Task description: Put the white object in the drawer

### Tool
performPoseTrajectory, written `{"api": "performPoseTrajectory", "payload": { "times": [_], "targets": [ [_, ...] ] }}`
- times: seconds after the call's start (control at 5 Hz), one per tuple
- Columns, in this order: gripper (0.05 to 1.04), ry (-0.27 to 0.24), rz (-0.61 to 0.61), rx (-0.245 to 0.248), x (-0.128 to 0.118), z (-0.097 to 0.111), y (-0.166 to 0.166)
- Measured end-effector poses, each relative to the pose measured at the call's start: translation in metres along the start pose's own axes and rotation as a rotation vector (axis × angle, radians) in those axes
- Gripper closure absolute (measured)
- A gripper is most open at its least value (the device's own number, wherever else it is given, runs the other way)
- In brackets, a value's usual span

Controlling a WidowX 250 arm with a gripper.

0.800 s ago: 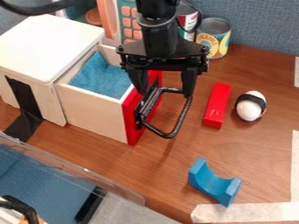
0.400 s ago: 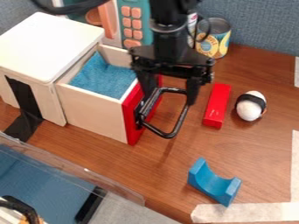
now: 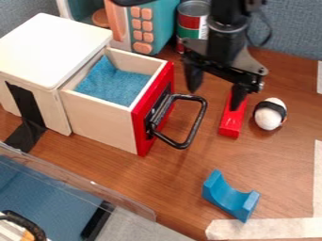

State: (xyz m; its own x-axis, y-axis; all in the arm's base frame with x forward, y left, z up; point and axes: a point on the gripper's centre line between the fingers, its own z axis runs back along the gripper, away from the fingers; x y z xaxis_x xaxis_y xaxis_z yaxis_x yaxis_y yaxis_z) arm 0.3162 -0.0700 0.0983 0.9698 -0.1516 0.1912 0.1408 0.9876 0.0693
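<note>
Next, my gripper grips the white object's rounded body to put the white object in the open drawer (image 3: 100, 123).
The gripper (image 3: 213, 97) hangs between the drawer's handle and the white object, its two fingers spread wide with nothing held. Its right finger overlaps the upper part of the red block in the view. The white object (image 3: 269, 117), egg-shaped with a black band around it, lies on the table to the right of the red block. At the left, the drawer (image 3: 100, 123) stands pulled out of its white box, with a red front, a black handle and blue cloth inside.
The red block (image 3: 231, 121) lies beside the white object. A blue curved block (image 3: 230, 197) is nearer the front. Behind stand a can (image 3: 191, 23) and a teal toy microwave (image 3: 165, 23). A clear panel (image 3: 75, 181) edges the lower left.
The gripper has moved right, away from above the drawer's handle, and has turned somewhat. Drawer, blocks and white object have stayed put.
</note>
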Motion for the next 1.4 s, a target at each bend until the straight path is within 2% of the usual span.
{"api": "performPoseTrajectory", "payload": {
  "times": [0.4, 0.6, 1.0, 1.4],
  "targets": [
    [0.083, 0.000, -0.118, -0.076, 0.032, -0.026, -0.040],
    [0.083, -0.013, -0.115, -0.077, 0.045, -0.030, -0.049],
    [0.083, 0.024, -0.116, -0.053, 0.046, -0.060, -0.049],
    [0.083, 0.022, -0.111, -0.059, 0.055, -0.074, -0.053]
  ]
}}
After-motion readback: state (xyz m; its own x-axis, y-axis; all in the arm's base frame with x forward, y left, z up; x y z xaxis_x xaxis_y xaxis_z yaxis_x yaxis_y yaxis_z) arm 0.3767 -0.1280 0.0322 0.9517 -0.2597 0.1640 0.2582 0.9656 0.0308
